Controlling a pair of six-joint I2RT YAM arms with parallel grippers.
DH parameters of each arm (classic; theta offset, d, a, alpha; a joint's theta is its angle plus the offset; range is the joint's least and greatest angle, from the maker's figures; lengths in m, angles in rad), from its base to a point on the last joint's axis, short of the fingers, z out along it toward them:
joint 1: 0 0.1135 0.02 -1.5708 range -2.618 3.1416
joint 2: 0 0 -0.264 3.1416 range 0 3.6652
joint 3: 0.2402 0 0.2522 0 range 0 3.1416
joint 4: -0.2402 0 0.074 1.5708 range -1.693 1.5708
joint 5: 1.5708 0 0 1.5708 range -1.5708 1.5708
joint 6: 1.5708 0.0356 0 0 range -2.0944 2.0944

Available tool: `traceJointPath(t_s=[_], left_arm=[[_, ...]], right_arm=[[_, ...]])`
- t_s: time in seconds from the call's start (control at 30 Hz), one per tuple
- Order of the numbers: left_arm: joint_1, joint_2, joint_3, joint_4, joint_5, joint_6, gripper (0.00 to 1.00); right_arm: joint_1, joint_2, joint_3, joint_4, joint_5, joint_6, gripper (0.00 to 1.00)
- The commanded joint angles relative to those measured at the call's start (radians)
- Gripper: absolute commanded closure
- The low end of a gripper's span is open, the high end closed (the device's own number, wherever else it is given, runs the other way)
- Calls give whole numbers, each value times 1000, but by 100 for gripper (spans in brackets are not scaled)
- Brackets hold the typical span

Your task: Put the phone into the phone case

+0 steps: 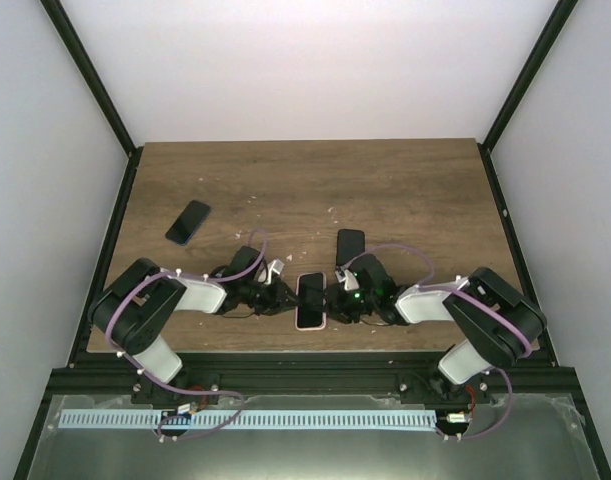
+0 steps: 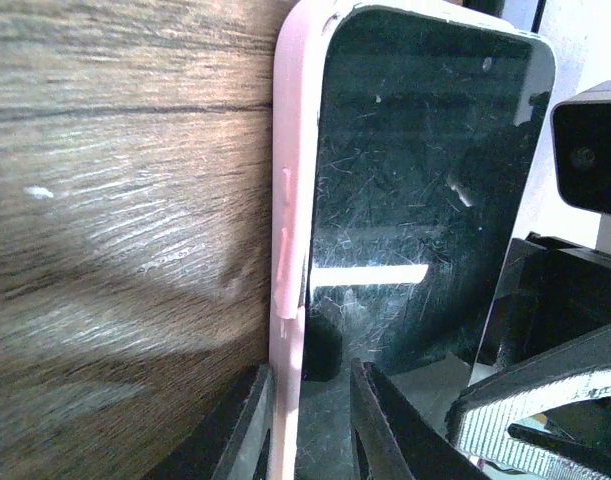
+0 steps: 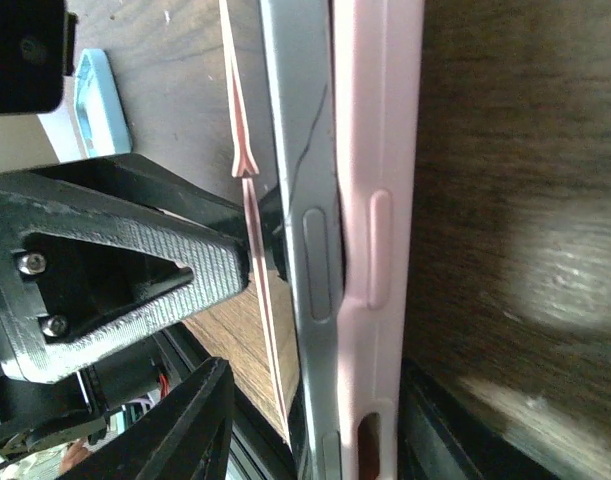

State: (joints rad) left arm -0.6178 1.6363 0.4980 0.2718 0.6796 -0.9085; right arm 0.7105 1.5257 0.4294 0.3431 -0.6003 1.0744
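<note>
The phone's grey side and the case's pink side are between my fingers, so my right gripper would hold both if it closed now and needs to close on both.
A phone with a dark scratched screen lies in a pink phone case near the table's front edge, between both grippers. In the left wrist view the screen sits inside the case's pink wall. My left gripper straddles that wall, jaws narrow, one finger outside the case and one on the screen. In the right wrist view the phone's grey side stands beside the case's pink side, not fully seated. My right gripper is open around that edge.
Two other dark phones lie on the wooden table, one at the back left and one just behind the right gripper. Black frame posts stand along both sides of the table. The table's front edge is close in front of the cased phone.
</note>
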Motion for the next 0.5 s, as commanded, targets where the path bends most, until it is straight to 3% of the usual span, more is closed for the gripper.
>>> traceJointPath(t_s=[0.0,0.1,0.3,0.47], left_arm=[[-8,34,0,-38,-40,9,76],[-9,37,0,-35,-40,7,76],[-8,31,-2,-34,-38,-1,76],[1,-21,1,-58,-24,-7,75]], right_arm=[[17,-31,10,-48,-43,8,58],[24,-38,-21,5,-57,37,63],[30,-67,-33,13,-7,25,96],[31,-102,-37,28,20,-15,99]])
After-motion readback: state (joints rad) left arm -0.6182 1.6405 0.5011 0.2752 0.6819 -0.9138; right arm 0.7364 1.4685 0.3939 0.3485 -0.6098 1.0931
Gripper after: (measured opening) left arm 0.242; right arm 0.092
